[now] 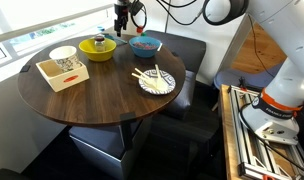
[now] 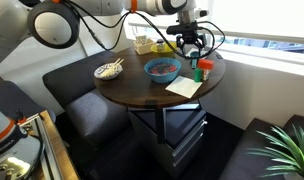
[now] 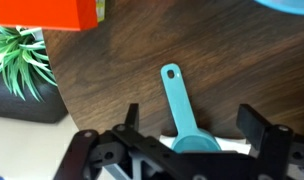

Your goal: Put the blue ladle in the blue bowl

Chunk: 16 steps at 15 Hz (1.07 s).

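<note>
My fingers are above the ladle's handle (image 3: 182, 111) in the wrist view, with the handle between them and the table showing beneath. My gripper needs to lower before it closes.
The blue ladle (image 3: 179, 105) lies on the dark wooden table (image 3: 112, 80). Its light-blue scoop head rests on a white napkin (image 3: 232, 146), and its thin handle points away in the wrist view. My gripper (image 3: 193, 112) is open, with one finger on each side of the ladle and neither touching it. In both exterior views the gripper (image 1: 122, 27) (image 2: 192, 50) hangs low over the far table edge and the ladle is visible. The blue bowl (image 1: 145, 45) (image 2: 162, 69) stands close beside the gripper, and its rim shows in the wrist view (image 3: 287, 4).
A yellow bowl (image 1: 97, 46), a white cup (image 1: 63, 55), a tan box (image 1: 62, 73) and a plate with chopsticks (image 1: 157, 81) stand on the round table. A red-orange object (image 3: 47, 12) sits near the edge, and a green plant (image 3: 17, 62) stands beyond it.
</note>
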{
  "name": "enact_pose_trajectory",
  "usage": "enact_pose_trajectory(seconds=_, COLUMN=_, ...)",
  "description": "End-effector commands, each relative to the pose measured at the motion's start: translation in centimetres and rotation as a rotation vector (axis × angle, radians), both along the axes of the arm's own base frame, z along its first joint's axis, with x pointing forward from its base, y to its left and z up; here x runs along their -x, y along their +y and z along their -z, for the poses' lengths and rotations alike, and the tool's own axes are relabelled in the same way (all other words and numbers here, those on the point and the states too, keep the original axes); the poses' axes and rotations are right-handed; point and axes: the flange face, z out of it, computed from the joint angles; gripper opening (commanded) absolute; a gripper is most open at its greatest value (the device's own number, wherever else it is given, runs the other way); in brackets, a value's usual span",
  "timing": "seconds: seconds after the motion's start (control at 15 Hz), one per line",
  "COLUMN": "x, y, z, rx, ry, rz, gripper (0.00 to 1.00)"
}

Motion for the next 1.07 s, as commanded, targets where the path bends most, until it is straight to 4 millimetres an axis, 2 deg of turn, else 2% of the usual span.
enact_pose_trajectory(seconds=0.0, x=-1.2, y=-0.3, z=0.5, rx=0.008, ry=-0.118, rz=-0.033, gripper=1.00)
enact_pose_trajectory(seconds=0.33, x=-1.2, y=-0.7, z=3.4, rx=0.043, ry=-0.091, rz=-0.021, gripper=1.00)
enact_pose_trajectory(seconds=0.67, x=-0.8, y=-1.5, z=5.4, rx=0.022, ry=-0.056, rz=-0.010, gripper=0.99)
enact_pose_trajectory(seconds=0.73, x=-0.8, y=-1.5, z=5.5, rx=0.013, ry=-0.057, rz=-0.010, gripper=0.74)
enact_pose_trajectory(seconds=0.8, x=-0.8, y=-1.5, z=5.5, rx=0.000, ry=-0.059, rz=-0.011, gripper=0.74)
enact_pose_trajectory(seconds=0.87, x=-0.7, y=-1.5, z=5.5, rx=-0.008, ry=-0.056, rz=-0.010, gripper=0.69)
enact_pose_trajectory(seconds=1.0, x=-0.6, y=-1.4, z=5.4, rx=-0.024, ry=-0.042, rz=-0.011, gripper=0.51)
